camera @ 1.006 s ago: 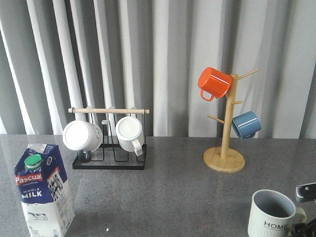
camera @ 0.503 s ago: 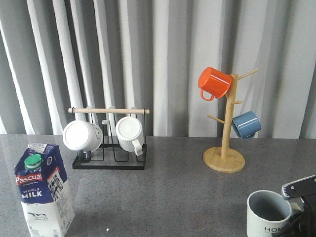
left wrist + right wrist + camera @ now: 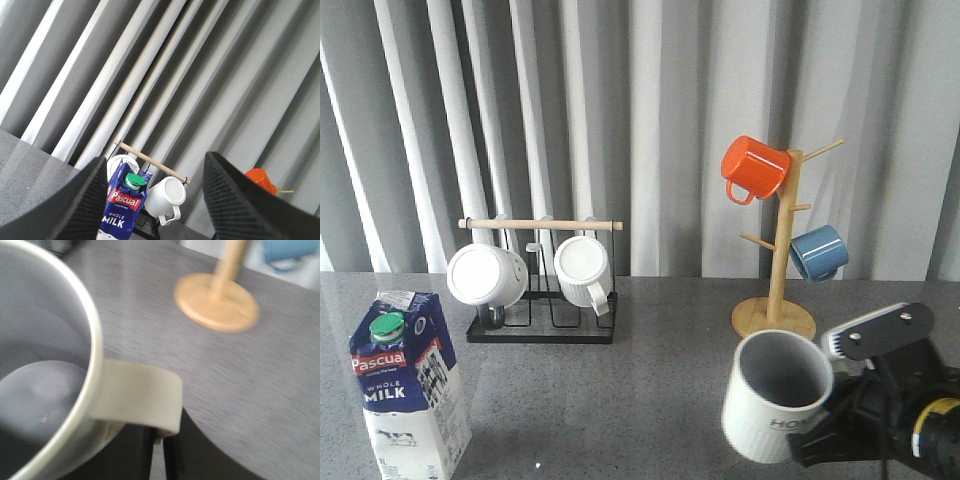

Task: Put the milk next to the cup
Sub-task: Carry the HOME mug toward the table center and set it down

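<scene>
The white cup stays in my right gripper until the cup is down, as its lower edge (image 3: 752, 456) now hangs tilted above the grey tabletop.
The milk (image 3: 408, 385), a blue and white carton with a green cap, stands upright at the table's front left. In the left wrist view the milk (image 3: 122, 210) shows some way off between the wide-apart fingers of my left gripper (image 3: 157, 160), which is open and holds nothing. The cup (image 3: 775, 395), white and lettered "HOME" with a grey inside, hangs tilted at the front right. My right gripper (image 3: 825, 428) is shut on its handle. Up close, the cup (image 3: 45, 390) fills the left side of the right wrist view, and the right gripper (image 3: 159, 455) pinches the squared handle (image 3: 140, 395).
A black rack (image 3: 542, 330) with a wooden bar holds two white mugs (image 3: 485, 275) at the back left. A wooden mug tree (image 3: 775, 320) at the back right carries an orange mug (image 3: 753, 167) and a blue mug (image 3: 818, 252). Grey curtains hang behind the table.
The right gripper has closed on the cup, lifted it from the front right corner and carried it left, tilting it. The milk has not moved.
</scene>
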Robot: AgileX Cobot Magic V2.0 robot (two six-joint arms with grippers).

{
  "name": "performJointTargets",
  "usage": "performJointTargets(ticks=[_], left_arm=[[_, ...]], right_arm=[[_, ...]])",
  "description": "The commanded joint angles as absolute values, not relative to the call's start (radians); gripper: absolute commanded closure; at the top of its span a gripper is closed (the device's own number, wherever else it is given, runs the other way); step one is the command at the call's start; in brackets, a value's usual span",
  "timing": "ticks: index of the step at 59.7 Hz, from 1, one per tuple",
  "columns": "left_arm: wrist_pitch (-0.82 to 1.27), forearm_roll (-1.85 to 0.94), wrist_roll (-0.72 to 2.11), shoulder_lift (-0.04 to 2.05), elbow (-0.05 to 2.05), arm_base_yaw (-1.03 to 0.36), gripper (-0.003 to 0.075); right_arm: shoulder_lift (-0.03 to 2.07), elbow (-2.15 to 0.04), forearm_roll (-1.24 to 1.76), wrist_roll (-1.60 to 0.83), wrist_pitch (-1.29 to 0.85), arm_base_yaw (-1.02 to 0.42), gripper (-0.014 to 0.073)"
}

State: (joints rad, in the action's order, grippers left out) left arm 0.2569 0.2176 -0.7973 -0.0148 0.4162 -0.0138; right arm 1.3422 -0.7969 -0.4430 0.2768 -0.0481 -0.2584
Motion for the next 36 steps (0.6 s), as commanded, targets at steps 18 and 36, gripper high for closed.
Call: performJointTargets(ticks=[18, 36], left_arm=[[0.203, 0.222, -0.798, -0.021, 0.444, -0.01, 0.0302], [0.203, 0.222, -0.798, -0.021, 0.444, -0.01, 0.0302]], right_arm=[[1.543, -0.92, -0.387, 0.281, -0.045, -0.39, 0.0599], [1.574, -0.92, -0.353, 0.273, -0.103, -0.395, 0.0489]])
